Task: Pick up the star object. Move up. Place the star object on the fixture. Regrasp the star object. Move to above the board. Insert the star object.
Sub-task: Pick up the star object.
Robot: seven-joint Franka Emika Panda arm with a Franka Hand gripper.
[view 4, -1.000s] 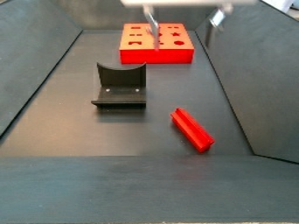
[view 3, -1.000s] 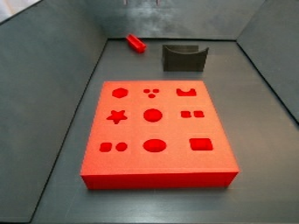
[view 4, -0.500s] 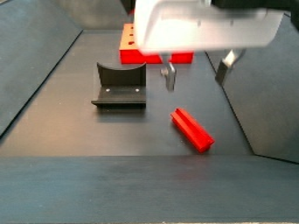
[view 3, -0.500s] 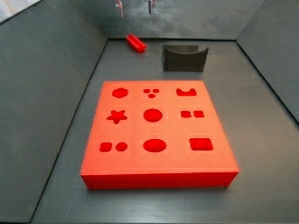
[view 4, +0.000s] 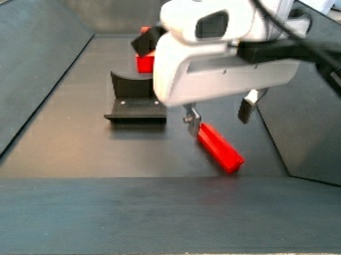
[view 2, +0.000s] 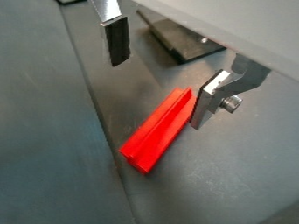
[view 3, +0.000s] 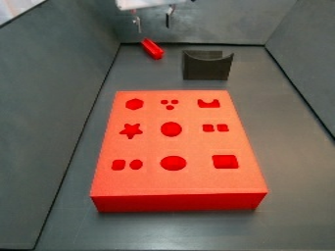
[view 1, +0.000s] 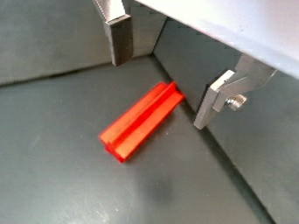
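Observation:
The gripper grabs the red star object across its long sides next, to set it on the fixture [view 3: 206,65] for regrasping.
The star object is a short red bar lying flat on the dark floor, seen in both side views [view 3: 152,47] [view 4: 221,147] and both wrist views [view 1: 140,124] [view 2: 158,133]. My gripper [view 4: 220,118] is open and empty, just above the bar with one finger to each side [view 1: 166,74] [view 2: 163,74]; it also shows in a side view [view 3: 153,20]. The dark fixture [view 3: 206,65] [view 4: 136,98] stands beside the bar and shows in a wrist view [view 2: 181,44]. The red board [view 3: 177,186] lies apart from them; in a side view [view 4: 143,62] my gripper hides most of it.
Grey walls slope up around the floor on all sides. The star object lies close to a wall seam [view 2: 111,149], near the corner of the bin.
My gripper has come down from the top of the bin to just above the star object. The star object, fixture and board have not moved.

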